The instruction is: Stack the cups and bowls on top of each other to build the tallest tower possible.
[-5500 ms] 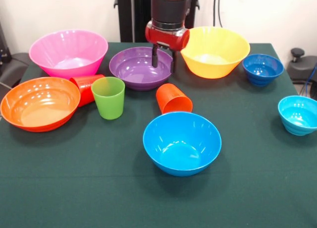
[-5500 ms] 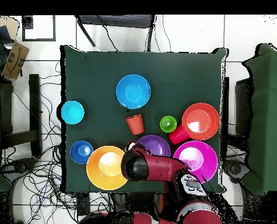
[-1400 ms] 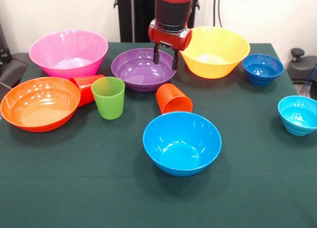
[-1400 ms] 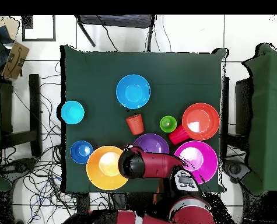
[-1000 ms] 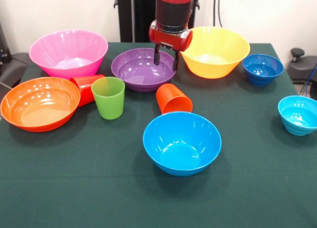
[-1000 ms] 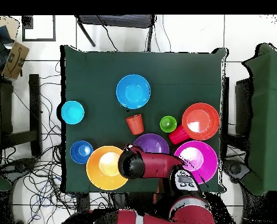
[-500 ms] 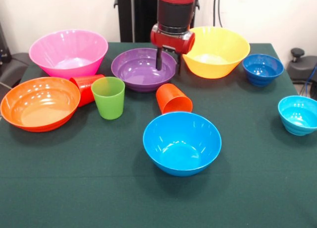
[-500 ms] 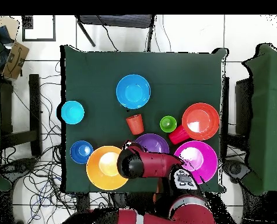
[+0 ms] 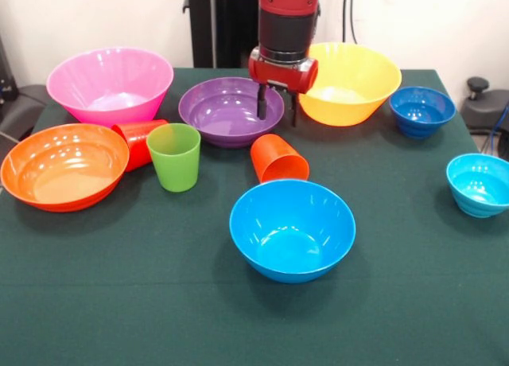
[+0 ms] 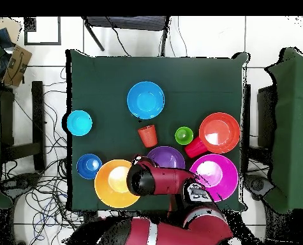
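I should grab the purple bowl by its rim (image 9: 281, 101) with my gripper next. Then it can stack in the blue bowl (image 9: 292, 229).
My gripper (image 9: 277, 111) is open and hangs low at the purple bowl's (image 9: 223, 111) right rim, one finger (image 9: 261, 109) inside it and the other outside, toward the yellow bowl (image 9: 346, 83). In the overhead view the arm (image 10: 144, 180) hides the gripper. The blue bowl (image 9: 292, 229) stands in front. The orange cup (image 9: 278, 159) and the red cup (image 9: 139, 141) lie on their sides. The green cup (image 9: 174, 157) stands upright. The pink bowl (image 9: 110, 83) and the orange bowl (image 9: 62, 165) are at the left. No tower shows; nothing is stacked.
The small dark blue bowl (image 9: 421, 110) and the small cyan bowl (image 9: 479, 183) sit at the right on the green table (image 9: 159, 302). Chairs and cables surround the table in the overhead view (image 10: 26, 127).
My gripper has moved to the right and come down, from over the purple bowl's inside to its right rim. The bowls and cups have not moved in the last second.
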Tool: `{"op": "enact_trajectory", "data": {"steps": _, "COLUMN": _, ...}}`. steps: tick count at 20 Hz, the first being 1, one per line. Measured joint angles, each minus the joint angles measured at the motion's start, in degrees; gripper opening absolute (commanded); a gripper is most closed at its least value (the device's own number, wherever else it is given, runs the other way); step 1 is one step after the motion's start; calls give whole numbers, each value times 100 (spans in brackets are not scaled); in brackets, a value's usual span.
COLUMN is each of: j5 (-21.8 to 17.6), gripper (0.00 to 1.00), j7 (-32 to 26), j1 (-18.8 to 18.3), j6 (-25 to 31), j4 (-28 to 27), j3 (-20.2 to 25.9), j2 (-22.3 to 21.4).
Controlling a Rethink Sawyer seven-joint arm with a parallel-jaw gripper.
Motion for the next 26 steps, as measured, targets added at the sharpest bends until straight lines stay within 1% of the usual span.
{"op": "enact_trajectory", "data": {"steps": 1, "j5": 0, "gripper": 100, "j7": 0, "j1": 49, "j6": -31, "j4": -2, "j3": -37, "j2": 31}}
{"op": "enact_trajectory", "data": {"steps": 2, "j5": 0, "gripper": 100, "j7": 0, "j1": 201, "j6": -67, "j4": -12, "j3": -158, "j2": 91}}
{"op": "enact_trajectory", "data": {"steps": 4, "j5": 2, "gripper": 100, "j7": 0, "j1": 358, "j6": -70, "j4": -17, "j3": -290, "j2": 128}}
{"op": "enact_trajectory", "data": {"steps": 5, "j5": 4, "gripper": 100, "j7": 0, "j1": 527, "j6": -70, "j4": -24, "j3": -431, "j2": 168}}
{"op": "enact_trajectory", "data": {"steps": 8, "j5": 4, "gripper": 100, "j7": 0, "j1": 851, "j6": -70, "j4": -27, "j3": -721, "j2": 259}}
{"op": "enact_trajectory", "data": {"steps": 9, "j5": 4, "gripper": 0, "j7": 0, "j1": 982, "j6": -69, "j4": -27, "j3": -849, "j2": 299}}
{"op": "enact_trajectory", "data": {"steps": 13, "j5": 5, "gripper": 0, "j7": -1, "j1": 1059, "j6": -74, "j4": -32, "j3": -960, "j2": 310}}
{"op": "enact_trajectory", "data": {"steps": 14, "j5": 15, "gripper": 0, "j7": -1, "j1": 1108, "j6": -72, "j4": -54, "j3": -1069, "j2": 287}}
{"op": "enact_trajectory", "data": {"steps": 19, "j5": 30, "gripper": 0, "j7": -1, "j1": 1133, "j6": -70, "j4": -87, "j3": -1193, "j2": 258}}
{"op": "enact_trajectory", "data": {"steps": 24, "j5": 28, "gripper": 0, "j7": -1, "j1": 1005, "j6": -68, "j4": -86, "j3": -1185, "j2": 212}}
{"op": "enact_trajectory", "data": {"steps": 26, "j5": 28, "gripper": 0, "j7": -1, "j1": 866, "j6": -4, "j4": -84, "j3": -1125, "j2": 91}}
